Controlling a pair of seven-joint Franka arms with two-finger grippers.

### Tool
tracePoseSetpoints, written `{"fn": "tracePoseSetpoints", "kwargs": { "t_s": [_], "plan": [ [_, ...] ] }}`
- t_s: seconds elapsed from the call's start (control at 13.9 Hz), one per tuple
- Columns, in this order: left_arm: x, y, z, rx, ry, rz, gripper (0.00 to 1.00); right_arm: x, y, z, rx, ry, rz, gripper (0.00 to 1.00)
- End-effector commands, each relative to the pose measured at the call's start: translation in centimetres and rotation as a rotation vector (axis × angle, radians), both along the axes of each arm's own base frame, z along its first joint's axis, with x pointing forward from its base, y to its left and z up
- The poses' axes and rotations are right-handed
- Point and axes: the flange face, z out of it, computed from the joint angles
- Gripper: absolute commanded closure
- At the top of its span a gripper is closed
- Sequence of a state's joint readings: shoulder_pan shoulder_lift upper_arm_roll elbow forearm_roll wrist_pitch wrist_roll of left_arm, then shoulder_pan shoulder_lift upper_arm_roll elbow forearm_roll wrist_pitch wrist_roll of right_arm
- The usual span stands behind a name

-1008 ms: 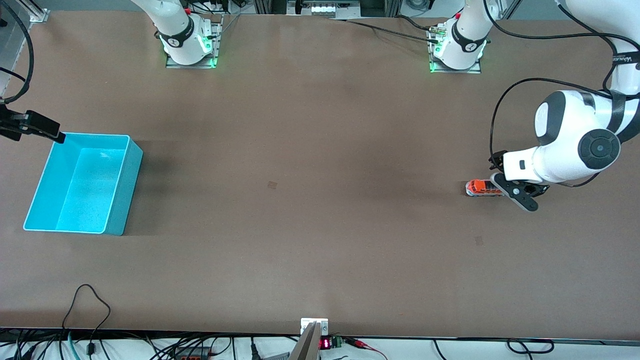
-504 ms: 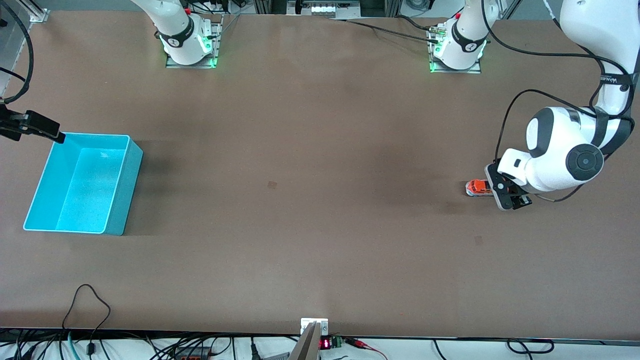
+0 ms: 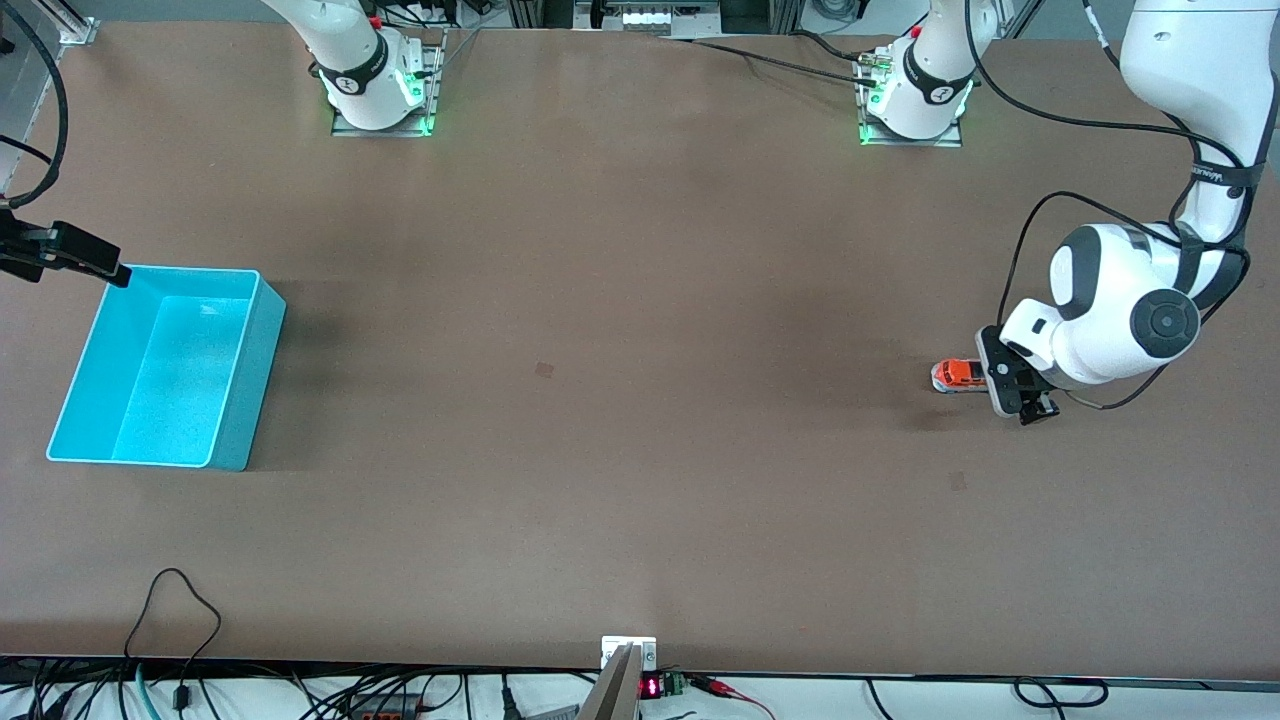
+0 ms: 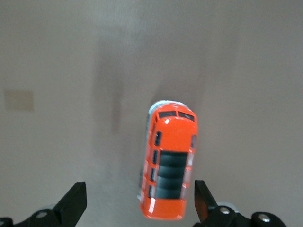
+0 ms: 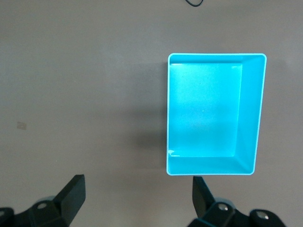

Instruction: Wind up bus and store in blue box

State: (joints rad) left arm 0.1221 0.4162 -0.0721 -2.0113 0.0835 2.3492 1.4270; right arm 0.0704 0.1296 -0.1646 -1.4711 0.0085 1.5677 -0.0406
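The left gripper would miss the bus if it closed now, since the orange bus (image 3: 956, 375) is ahead of its fingertips; it needs to move about 4 cm down and about 3 cm toward the bus's front end first and then close on it.
The small orange bus (image 3: 956, 375) stands on the brown table near the left arm's end. My left gripper (image 3: 1008, 386) is low over the bus's rear part and hides that end of it. In the left wrist view most of the bus (image 4: 169, 165) lies ahead of the open fingertips, with its rear end close to one fingertip (image 4: 200, 198), and the left gripper (image 4: 138, 201) holds nothing. The blue box (image 3: 255, 380) sits empty at the right arm's end. My right gripper (image 3: 85, 258) hangs open above the table beside the box's corner; its wrist view shows the right gripper (image 5: 137, 194) and the box (image 5: 250, 113).
Two small tape marks (image 3: 544, 369) (image 3: 958, 481) lie on the table. The arm bases (image 3: 380, 95) (image 3: 912, 105) stand along the edge farthest from the front camera. Cables (image 3: 180, 610) lie at the nearest edge.
The left arm's hand has turned and shifted over the bus's rear end, covering more of it. The bus, the box and the right arm have not moved.
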Motion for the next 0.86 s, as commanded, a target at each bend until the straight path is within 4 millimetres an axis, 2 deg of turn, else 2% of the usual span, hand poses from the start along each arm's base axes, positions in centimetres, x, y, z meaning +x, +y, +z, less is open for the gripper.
{"fn": "tracePoseSetpoints", "kwargs": {
  "t_s": [0.0,0.65,0.72,0.79],
  "plan": [
    [-1.3,-0.9,-1.0,0.001,-0.028,-0.097,0.0,0.2,0.1,0.4,0.016,-0.012,0.0,0.0],
    [-3.7,-1.2,-3.5,-0.008,-0.044,-0.101,0.0,0.2,0.1,0.4,0.016,-0.012,0.001,0.0],
    [-3.7,-1.2,-3.6,-0.009,-0.042,-0.101,0.01,0.2,0.1,0.4,0.016,-0.012,0.001,0.0],
    [-3.7,-1.2,-3.5,-0.008,-0.044,-0.101,0.06,0.2,0.2,0.4,0.016,-0.012,0.003,0.0]
  ]
}}
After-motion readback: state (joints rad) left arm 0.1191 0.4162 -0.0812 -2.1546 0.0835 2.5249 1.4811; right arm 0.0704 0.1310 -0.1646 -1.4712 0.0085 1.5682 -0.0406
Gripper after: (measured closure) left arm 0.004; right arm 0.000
